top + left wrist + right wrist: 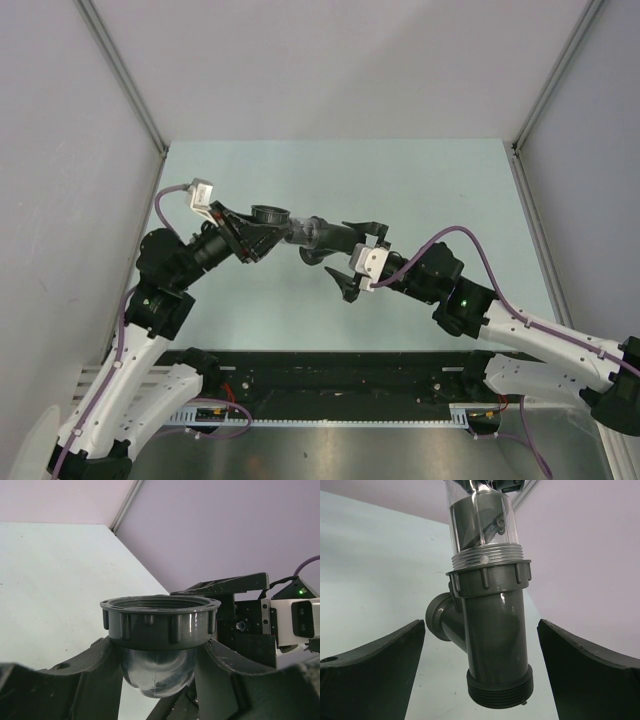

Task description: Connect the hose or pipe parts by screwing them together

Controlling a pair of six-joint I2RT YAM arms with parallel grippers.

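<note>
The robot's right gripper should next turn the T-shaped fitting and the clear piece to screw them together, so it should grab the T-shaped fitting's straight body [342,237] [497,648] from the fitting's lower threaded end, in line with the clear piece.
The pipe parts hang joined in the air between the two arms. A dark grey T-shaped fitting [495,640] [328,240] is joined by a ribbed nut [490,580] to a clear threaded piece [480,525] [298,232]. My left gripper [157,652] [268,232] is shut on the clear rounded body [157,672], just under a wide dark ring nut [160,620] [268,213]. My right gripper [481,625] [340,252] is open. Its fingers [375,665] stand on either side of the fitting's lower threaded end without touching it.
The pale green table [420,190] lies below the parts, with grey walls [60,150] on three sides. A black rail [330,375] runs along the near edge by the arm bases. The right wrist's white camera block [300,620] shows behind the parts.
</note>
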